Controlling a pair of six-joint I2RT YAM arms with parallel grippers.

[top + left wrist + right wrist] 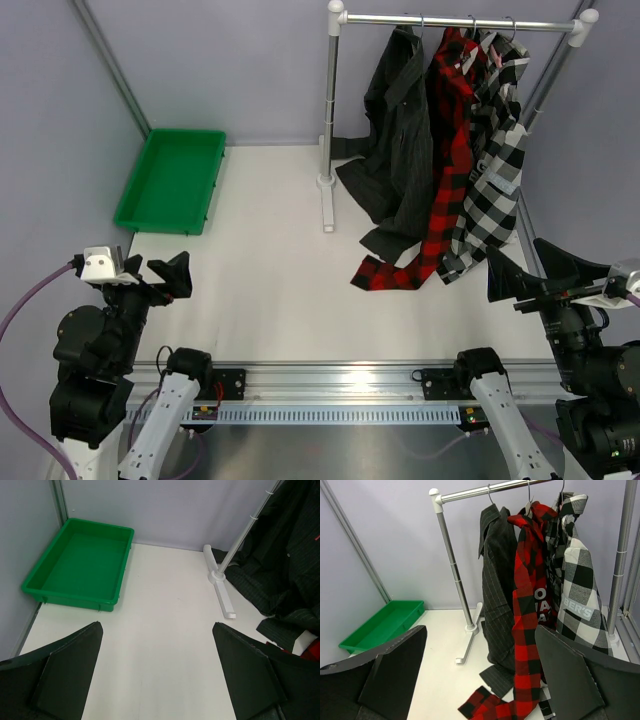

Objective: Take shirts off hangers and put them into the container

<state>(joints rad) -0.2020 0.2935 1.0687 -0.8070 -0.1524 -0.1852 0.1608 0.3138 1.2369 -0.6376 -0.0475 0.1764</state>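
Observation:
My right gripper grabs the charcoal pinstriped shirt (398, 140) by the near side of its collar (404, 80) next. This leaves the hook free for hanger removal.
Three shirts hang from the rail at the back right: a dark charcoal pinstriped shirt (398, 140) (499, 590), a red-and-black plaid shirt (450, 150) (527, 615) and a black-and-white plaid shirt (502, 165) (580, 595). Their lower ends trail on the table. Only the metal hooks of the hangers (470, 22) (529, 490) show. The green container (172, 180) (70, 598) sits empty at the back left. My left gripper (160, 272) (157, 630) is open near the front left, holding nothing. My right gripper (530, 262) (480, 628) is open at the front right, short of the shirts.
The white clothes rack has an upright post (329, 120) and a long foot (222, 592) lying on the table left of the shirts. A slanted metal frame pole (110, 65) rises behind the container. Grey walls close in the back and sides.

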